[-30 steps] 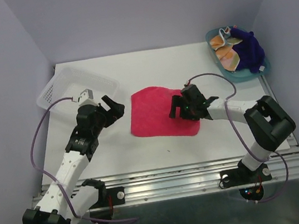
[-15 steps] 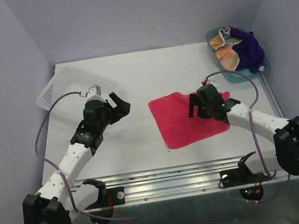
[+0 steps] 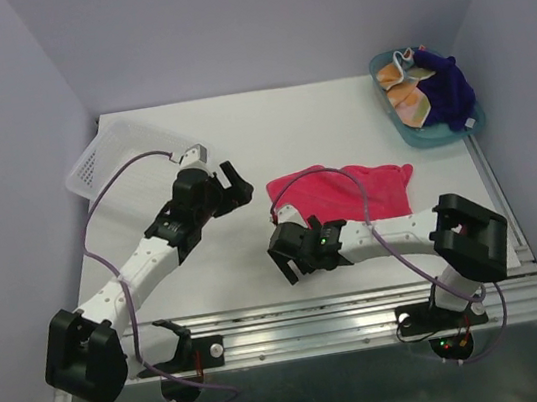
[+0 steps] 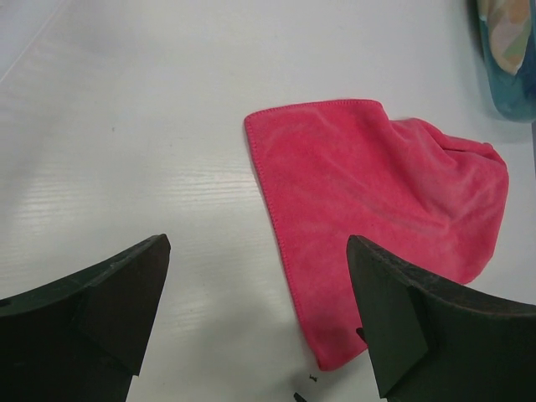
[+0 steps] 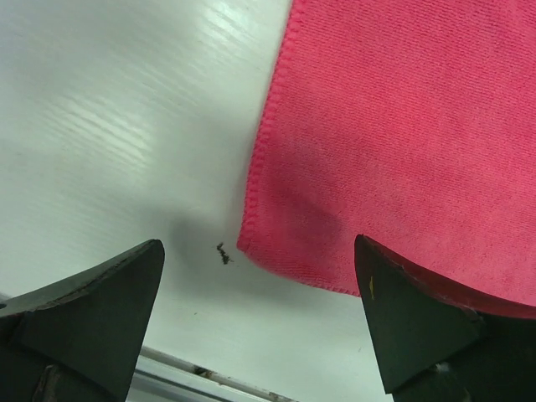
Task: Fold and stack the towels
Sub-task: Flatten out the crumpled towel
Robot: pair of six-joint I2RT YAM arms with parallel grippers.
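Next, my right gripper grabs the near corner of the pink-red towel to fold it, leaving the towel's far corner for my left gripper.
The pink-red towel lies spread on the table's middle, rumpled at its right end. My right gripper is open and hovers low over the towel's near left corner, which shows between the fingers without being touched. My left gripper is open, just left of the towel's far left corner, with bare table under it; the towel lies ahead and to the right. The orange dotted towel and the purple-blue towel lie crumpled in the teal tray.
A white perforated basket stands at the back left. The teal tray sits at the back right corner. The metal rail runs along the near edge, close to the right gripper. A dark speck lies beside the towel's corner.
The right arm has swung from the towel's right side round to its near left corner, and the towel now lies further right. The left gripper has moved right, towards the towel.
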